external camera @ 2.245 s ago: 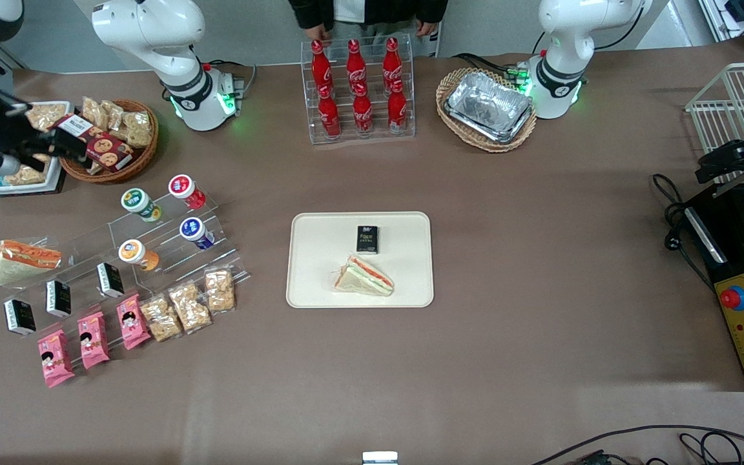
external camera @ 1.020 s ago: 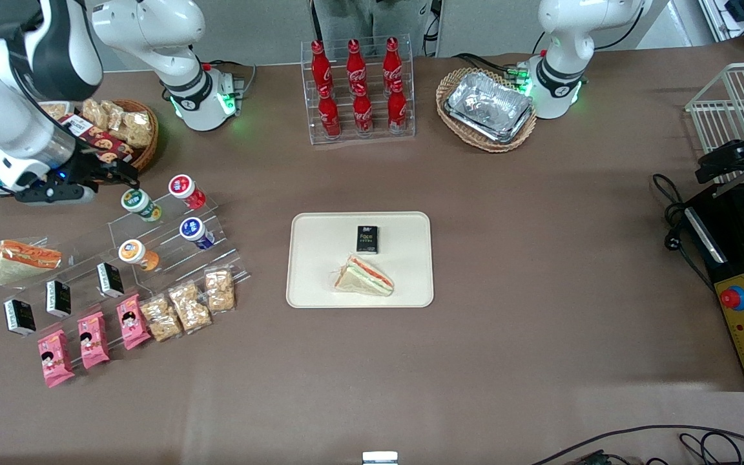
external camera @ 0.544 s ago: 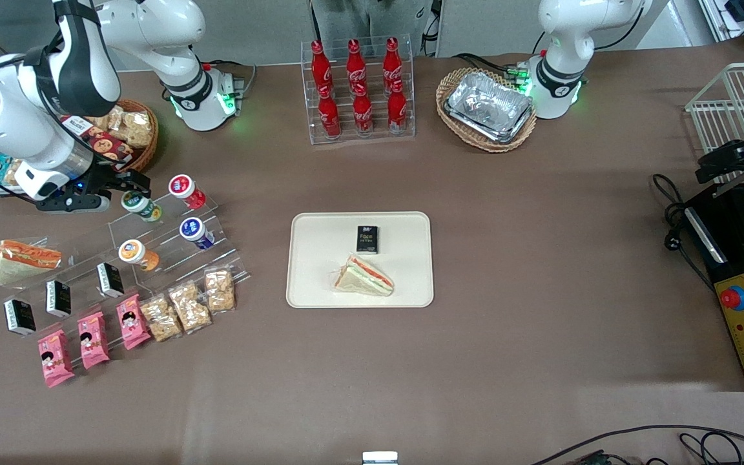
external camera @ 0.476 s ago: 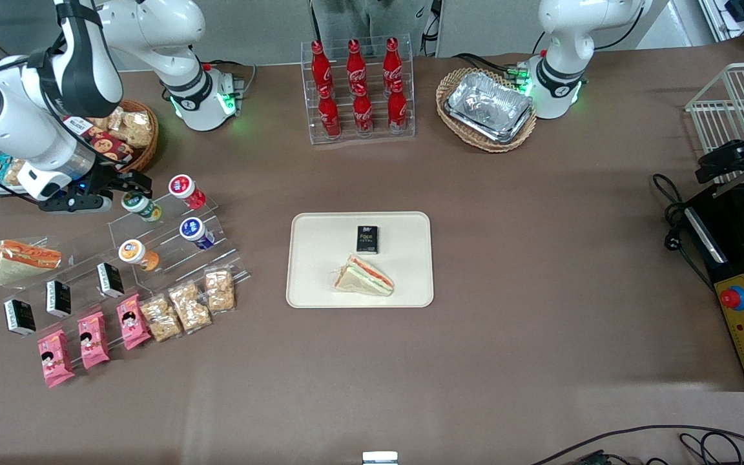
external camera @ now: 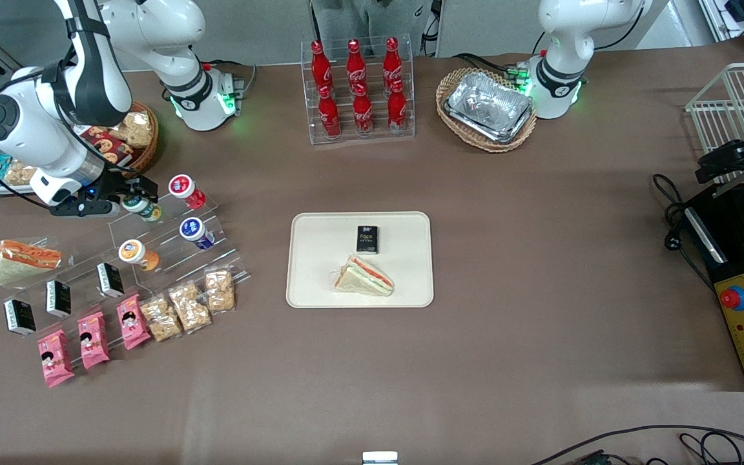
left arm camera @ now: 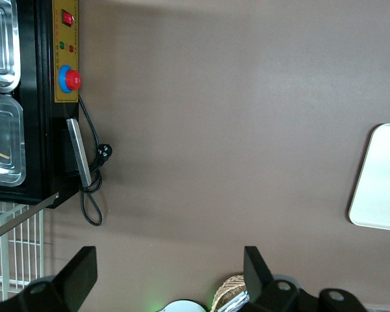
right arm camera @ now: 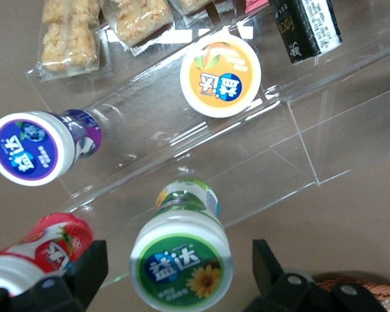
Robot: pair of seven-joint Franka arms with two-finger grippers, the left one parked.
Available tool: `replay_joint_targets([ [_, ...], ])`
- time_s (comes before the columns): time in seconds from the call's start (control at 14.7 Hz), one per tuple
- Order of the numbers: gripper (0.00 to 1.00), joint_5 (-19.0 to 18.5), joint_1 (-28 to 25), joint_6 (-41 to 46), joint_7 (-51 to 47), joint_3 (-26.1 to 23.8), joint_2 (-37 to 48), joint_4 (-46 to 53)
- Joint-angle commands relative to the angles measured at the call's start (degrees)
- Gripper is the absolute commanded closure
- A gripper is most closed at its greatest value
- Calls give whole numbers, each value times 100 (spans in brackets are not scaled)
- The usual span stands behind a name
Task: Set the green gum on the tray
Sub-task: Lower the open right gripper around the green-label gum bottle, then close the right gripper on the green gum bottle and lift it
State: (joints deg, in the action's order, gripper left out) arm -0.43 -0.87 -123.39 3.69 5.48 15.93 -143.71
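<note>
The gripper will grab the green gum by its green-ringed lid end (external camera: 134,204) next, and then it will put the gum on the tray (external camera: 320,284).
The green gum (external camera: 140,206) is a canister with a green-ringed white lid (right arm camera: 181,263), lying on the top step of a clear acrylic stand (external camera: 165,242). My gripper (external camera: 132,193) is right over it. It is open, and its two black fingers (right arm camera: 91,268) flank the lid with a gap on each side. The cream tray (external camera: 320,284) lies mid-table, toward the parked arm from the stand, and carries a sandwich (external camera: 364,276) and a small black box (external camera: 367,238). An edge of the tray (left arm camera: 383,188) shows in the left wrist view.
Red-lidded (external camera: 182,187), blue-lidded (external camera: 192,230) and orange-lidded (external camera: 131,250) canisters share the stand close to the gum. Snack packets (external camera: 185,305) and black boxes (external camera: 110,279) lie nearer the camera. A wicker basket of snacks (external camera: 123,139) sits beside the arm. A cola rack (external camera: 358,90) stands farther back.
My arm has swung in from the working arm's end of the table and come down over the stand. The open fingers now straddle the green gum's lid.
</note>
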Motion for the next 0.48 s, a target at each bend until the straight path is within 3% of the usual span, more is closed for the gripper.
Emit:
replay_joint_targets([
  [0.0, 18, -62, 25, -141, 53, 15, -38, -17],
  [0.2, 52, -62, 25, -132, 53, 15, -46, -17],
  [0.41, 74, -62, 25, -132, 44, 15, -64, 0],
])
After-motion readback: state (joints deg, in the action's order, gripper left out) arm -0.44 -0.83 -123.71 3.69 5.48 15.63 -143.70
